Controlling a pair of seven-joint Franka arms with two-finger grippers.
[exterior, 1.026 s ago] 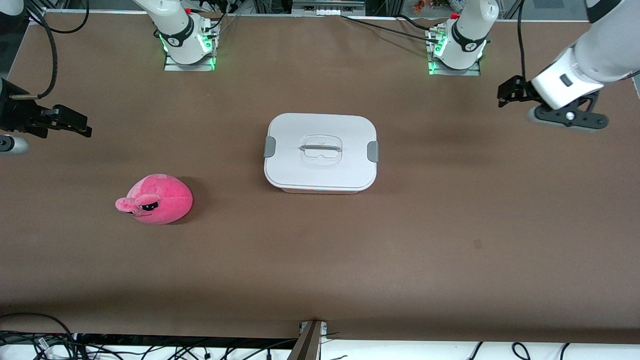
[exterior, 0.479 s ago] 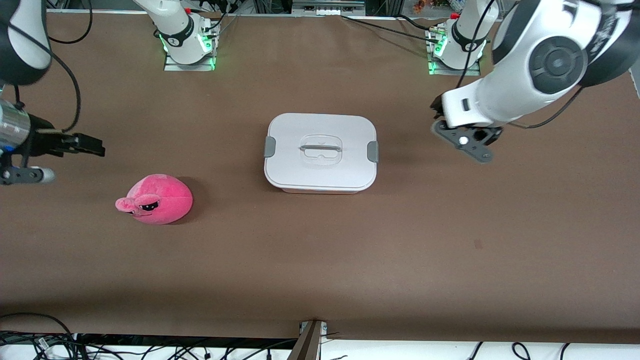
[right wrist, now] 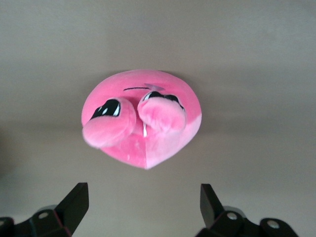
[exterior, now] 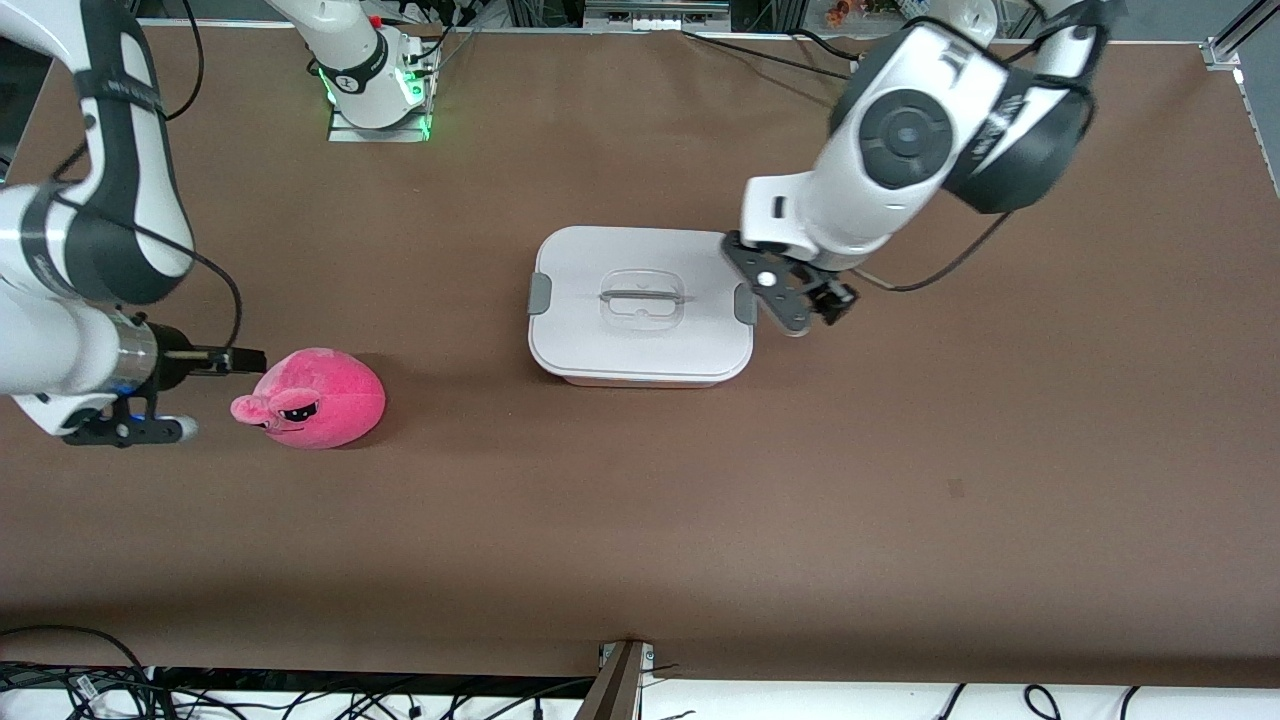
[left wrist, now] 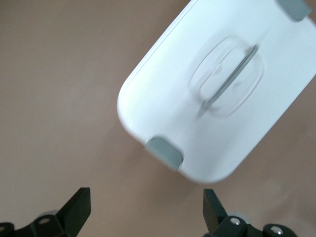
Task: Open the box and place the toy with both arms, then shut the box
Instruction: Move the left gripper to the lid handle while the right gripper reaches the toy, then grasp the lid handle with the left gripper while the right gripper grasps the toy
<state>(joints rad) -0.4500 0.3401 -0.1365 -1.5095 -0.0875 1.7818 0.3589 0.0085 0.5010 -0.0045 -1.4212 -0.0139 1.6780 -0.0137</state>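
My right gripper is about to grab the toy point(exterior: 315, 398) by its seamed pink body below the eyes, to put it in the box point(exterior: 640, 340).
The box point(exterior: 640, 340) stands shut in the middle of the table under its white lid point(exterior: 640, 260), with a grey clip point(exterior: 745, 303) at each end and a grey handle point(exterior: 641, 297). My left gripper point(exterior: 815, 303) is open and empty, well above the box near the clip at the left arm's end; the left wrist view shows the lid point(left wrist: 217, 98), that clip point(left wrist: 164, 151) and my open left gripper point(left wrist: 146, 212). The pink plush toy point(exterior: 315, 398) lies toward the right arm's end. My right gripper point(exterior: 240, 360) is open beside it; the right wrist view shows the toy point(right wrist: 143, 118) just ahead of my right gripper point(right wrist: 142, 205).
The brown table point(exterior: 640, 520) carries only the box and the toy. The arm bases point(exterior: 375, 90) stand along the table's farthest edge. Cables lie below the edge nearest the front camera.
Both arms have swung in from the table's ends. The left gripper has come down toward the box's clip. The right gripper has come down beside the toy. Box and toy have not moved.
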